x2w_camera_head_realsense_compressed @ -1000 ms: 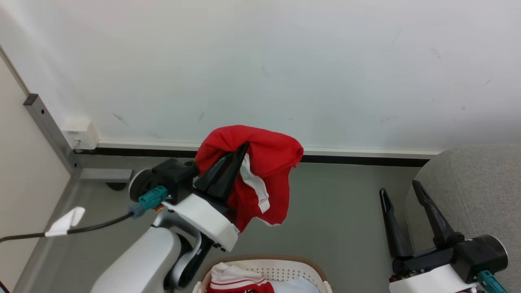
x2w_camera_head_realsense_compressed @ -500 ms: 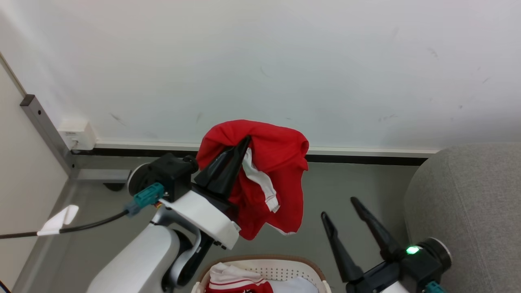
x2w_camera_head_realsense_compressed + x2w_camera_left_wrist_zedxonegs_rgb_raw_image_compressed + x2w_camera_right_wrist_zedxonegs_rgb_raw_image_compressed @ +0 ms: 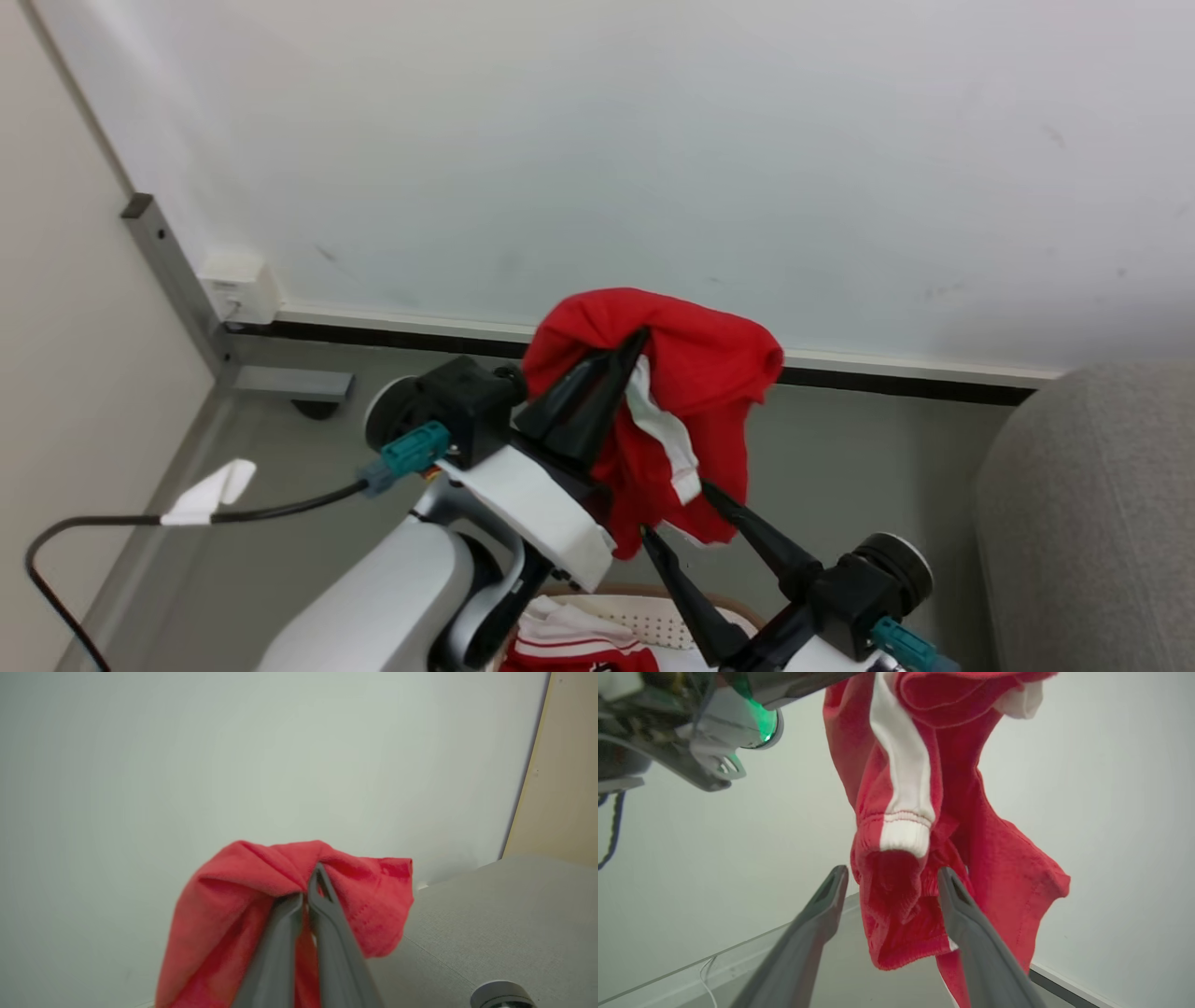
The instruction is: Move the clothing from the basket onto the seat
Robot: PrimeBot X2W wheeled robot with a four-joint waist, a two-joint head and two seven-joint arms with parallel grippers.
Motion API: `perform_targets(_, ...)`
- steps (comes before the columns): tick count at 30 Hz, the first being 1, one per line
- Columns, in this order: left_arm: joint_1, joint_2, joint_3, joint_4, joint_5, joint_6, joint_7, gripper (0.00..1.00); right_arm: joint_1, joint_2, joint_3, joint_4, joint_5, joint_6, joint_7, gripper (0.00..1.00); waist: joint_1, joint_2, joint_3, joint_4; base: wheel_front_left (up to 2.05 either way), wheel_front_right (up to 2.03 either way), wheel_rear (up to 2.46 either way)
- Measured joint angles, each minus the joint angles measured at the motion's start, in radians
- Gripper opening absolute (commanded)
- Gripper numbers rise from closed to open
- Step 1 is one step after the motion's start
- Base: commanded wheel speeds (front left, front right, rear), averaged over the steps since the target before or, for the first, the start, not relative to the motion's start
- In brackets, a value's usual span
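The clothing's top [image 3: 655, 319] is bunched up in my other gripper, and its white striped trim hangs slack. I should pinch that trim's loose end [image 3: 685, 482] with my right gripper next.
My left gripper [image 3: 633, 343] is shut on the red clothing [image 3: 714, 373], which hangs bunched in the air over the floor, white trim showing. In the left wrist view the gripper [image 3: 309, 890] pinches a fold of the clothing [image 3: 224, 905]. My right gripper [image 3: 679, 511] stands open just under the garment's lower end. In the right wrist view the gripper [image 3: 892, 873] has the hanging clothing [image 3: 994, 858] between its spread fingers; whether they touch it is unclear. The basket [image 3: 653, 618] sits at the bottom edge with another red-and-white garment [image 3: 560, 644] in it. The grey seat [image 3: 1092, 523] is at the right.
A white wall with a dark baseboard [image 3: 896, 383] stands close behind the garment. At the left are a metal post [image 3: 177, 280], a wall box [image 3: 238, 285] and a black cable [image 3: 280, 509] with a white tag. Grey floor [image 3: 859, 467] lies between basket and seat.
My right gripper has swung left from beside the seat to under the hanging clothing, still open. The left gripper keeps its hold. The head camera has shifted, sliding the scene to the right.
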Motion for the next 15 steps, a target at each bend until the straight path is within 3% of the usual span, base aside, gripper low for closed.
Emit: perform_targets(15,0.014,-0.056,-0.104,-0.036,0.000,-0.019,0.036,0.00,-0.044,0.026,-0.040,0.117,0.006,0.000,0.000,1.00,0.0000,0.0000,-0.026,0.123,0.00,0.00,0.00)
